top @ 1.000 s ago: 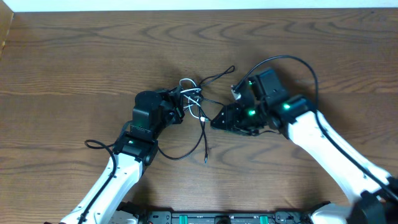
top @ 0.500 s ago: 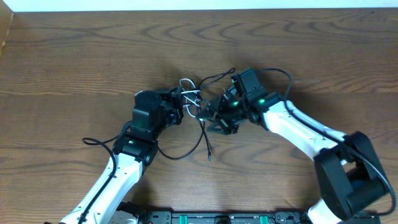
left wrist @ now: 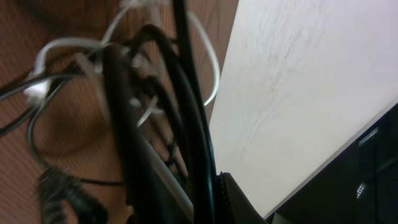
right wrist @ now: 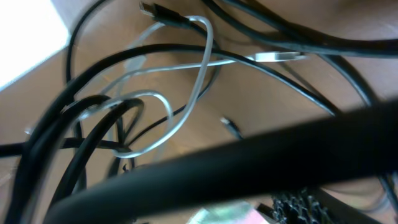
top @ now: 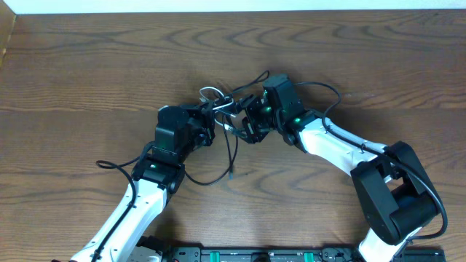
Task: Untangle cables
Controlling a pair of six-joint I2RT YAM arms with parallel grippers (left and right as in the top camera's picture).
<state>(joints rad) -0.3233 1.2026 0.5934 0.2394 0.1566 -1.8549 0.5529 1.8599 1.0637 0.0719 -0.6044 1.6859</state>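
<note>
Next, my right gripper grabs the white cord by its exposed piece at the knot [top: 226, 107] [right wrist: 196, 88], apart from the black cords, to pull it loose and untangle.
The cables [top: 222, 108] lie knotted at mid-table: thin black cords and a white one whose loop [top: 210, 92] sticks out at the back. One black tail [top: 232, 161] trails toward the front. My left gripper [top: 210, 124] sits at the knot's left side, shut on black and white strands [left wrist: 186, 106] that run up between its jaws [left wrist: 205, 190]. My right gripper [top: 241, 125] presses in from the right, open, with the strands [right wrist: 155, 106] spread close before it. One ribbed fingertip pad [right wrist: 298, 205] shows low right; a blurred thick black cord crosses the rest.
The wooden table [top: 87, 65] spreads wide on all sides, with a pale edge strip [top: 218, 6] at the back. A thick black arm cable [top: 109, 169] loops beside the left arm. The right arm's own cable [top: 320, 89] arcs behind its wrist.
My right gripper has swung left and back into the knot, its jaws spreading wider. The knot and the black tail shifted a little left. My left gripper kept its hold and place.
</note>
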